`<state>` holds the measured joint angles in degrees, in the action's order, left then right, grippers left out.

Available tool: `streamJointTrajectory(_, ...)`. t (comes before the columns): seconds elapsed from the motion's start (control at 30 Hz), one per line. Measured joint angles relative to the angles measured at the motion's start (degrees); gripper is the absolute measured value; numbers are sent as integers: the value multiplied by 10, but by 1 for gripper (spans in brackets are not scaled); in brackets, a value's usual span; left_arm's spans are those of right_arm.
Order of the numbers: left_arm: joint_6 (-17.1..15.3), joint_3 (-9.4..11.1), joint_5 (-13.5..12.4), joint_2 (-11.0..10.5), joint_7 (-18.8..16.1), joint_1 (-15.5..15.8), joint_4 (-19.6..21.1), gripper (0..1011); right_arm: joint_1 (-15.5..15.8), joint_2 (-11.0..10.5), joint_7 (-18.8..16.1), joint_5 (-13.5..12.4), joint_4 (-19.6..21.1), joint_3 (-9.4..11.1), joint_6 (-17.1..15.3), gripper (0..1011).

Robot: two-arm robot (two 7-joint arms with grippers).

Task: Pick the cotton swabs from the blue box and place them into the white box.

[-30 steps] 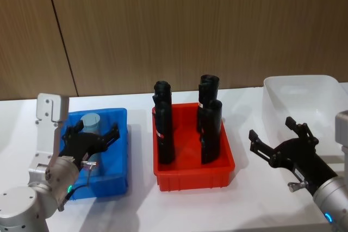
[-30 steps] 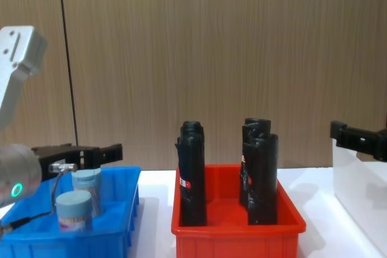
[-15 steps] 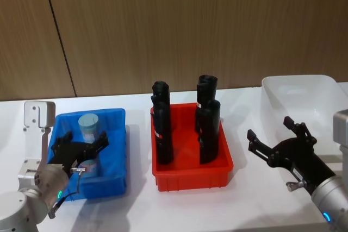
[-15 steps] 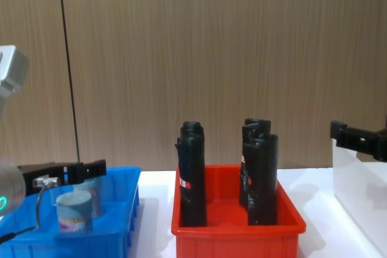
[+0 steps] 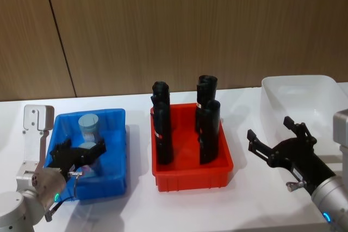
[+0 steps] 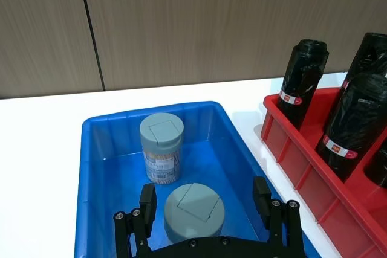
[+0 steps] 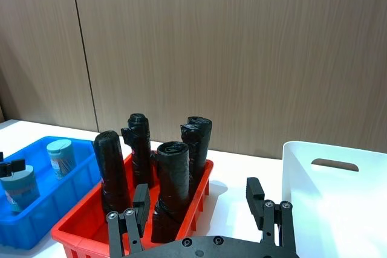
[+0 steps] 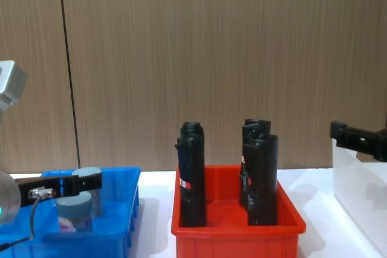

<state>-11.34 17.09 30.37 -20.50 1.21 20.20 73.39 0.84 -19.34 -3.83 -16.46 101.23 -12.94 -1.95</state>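
The blue box's sides rise around the near jar's lower body, so my left gripper should grab the jar by its raised lid (image 8: 75, 205) (image 6: 194, 211) next.
Two cotton swabs jars with pale blue-grey lids stand in the blue box (image 5: 115, 150): a far jar (image 5: 89, 126) and a near jar (image 5: 85, 149). My left gripper (image 5: 79, 155) is open and low over the near jar (image 6: 195, 211). Its fingers (image 6: 147, 200) flank the lid without touching it. The far jar (image 6: 161, 149) stands free behind it. In the chest view the left gripper (image 8: 91, 181) hangs just above the near jar (image 8: 75, 212). My right gripper (image 5: 270, 129) is open and holds nothing, on the near side of the white box (image 5: 298, 81).
A red bin (image 5: 193, 180) with several tall black rolls (image 5: 163, 129) sits on the white table between the blue box and the white box (image 7: 338, 185). A wooden wall runs behind. Bare table lies in front of the bins.
My left gripper has come down and back toward me over the blue box, from above the far jar to around the near jar. The right arm has not moved.
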Motion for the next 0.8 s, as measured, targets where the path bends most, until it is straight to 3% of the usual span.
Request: streamJointTrajectory(0.8,-11,-4,-14,5,22,15,-41,1004,0,0,0,0,0,0,0,1002)
